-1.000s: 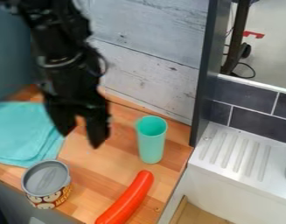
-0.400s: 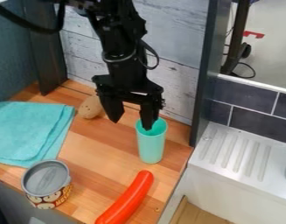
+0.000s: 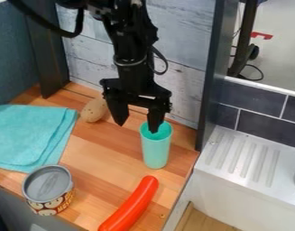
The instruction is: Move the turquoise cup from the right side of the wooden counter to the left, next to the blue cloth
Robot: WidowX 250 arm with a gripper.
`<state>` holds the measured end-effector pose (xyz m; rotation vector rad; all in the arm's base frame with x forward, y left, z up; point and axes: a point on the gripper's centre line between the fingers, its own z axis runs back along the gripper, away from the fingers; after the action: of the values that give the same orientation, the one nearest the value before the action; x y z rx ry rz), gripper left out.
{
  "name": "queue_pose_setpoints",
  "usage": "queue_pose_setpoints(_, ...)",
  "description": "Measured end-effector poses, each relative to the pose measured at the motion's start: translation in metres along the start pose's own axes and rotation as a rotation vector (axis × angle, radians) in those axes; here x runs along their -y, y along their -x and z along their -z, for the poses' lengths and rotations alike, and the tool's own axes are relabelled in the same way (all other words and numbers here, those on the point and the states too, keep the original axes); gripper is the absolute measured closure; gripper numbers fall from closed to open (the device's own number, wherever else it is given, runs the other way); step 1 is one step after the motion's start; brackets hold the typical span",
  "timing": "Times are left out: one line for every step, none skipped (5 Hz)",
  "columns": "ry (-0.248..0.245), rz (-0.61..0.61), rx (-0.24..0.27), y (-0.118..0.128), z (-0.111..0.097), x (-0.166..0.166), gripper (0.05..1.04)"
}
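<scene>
I will pick up the mint-green cup (image 3: 156,151) by its rim next, to move it over beside the turquoise cloth.
The gripper (image 3: 136,128) hangs above the back of the wooden counter, open, with nothing between its fingers. Its right finger is over the mouth of an upright mint-green cup (image 3: 156,151); whether they touch I cannot tell. To the left of its left finger lies a tan, potato-like object (image 3: 94,110). A red sausage-shaped object (image 3: 131,205) lies in front of the cup. A tin can (image 3: 48,190) with a grey top stands at the counter's front left, and a folded turquoise cloth (image 3: 30,135) lies behind it.
A whitewashed plank wall (image 3: 179,76) rises behind the counter (image 3: 107,158). A dark upright post (image 3: 214,76) stands at the counter's back right corner. To the right is a white sink unit with a ribbed drainboard (image 3: 246,158).
The arm has moved right from above the cloth's edge to the cup, uncovering the tan object; lately it has shifted only slightly right. The objects on the counter have stayed put.
</scene>
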<state>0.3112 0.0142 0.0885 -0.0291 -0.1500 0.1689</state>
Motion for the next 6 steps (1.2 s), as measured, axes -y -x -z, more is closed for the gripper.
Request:
queue_pose_setpoints(-0.001, 0.012, -0.003, -0.007, 0.011, 0.0, 0.083)
queue_pose_setpoints(0.019, 0.03, -0.015, -0.012, 0.024, 0.003, 0.083)
queue_pose_setpoints(0.034, 0.025, -0.006, -0.015, 0.032, 0.003, 0.1)
queue_pose_setpoints(0.03, -0.013, -0.014, -0.016, 0.041, -0.005, 0.188)
queue_pose_setpoints(0.033, -0.021, -0.014, -0.016, 0.041, -0.004, 0.48)
queue_pose_setpoints(0.038, -0.017, -0.016, -0.016, 0.041, -0.003, 0.764)
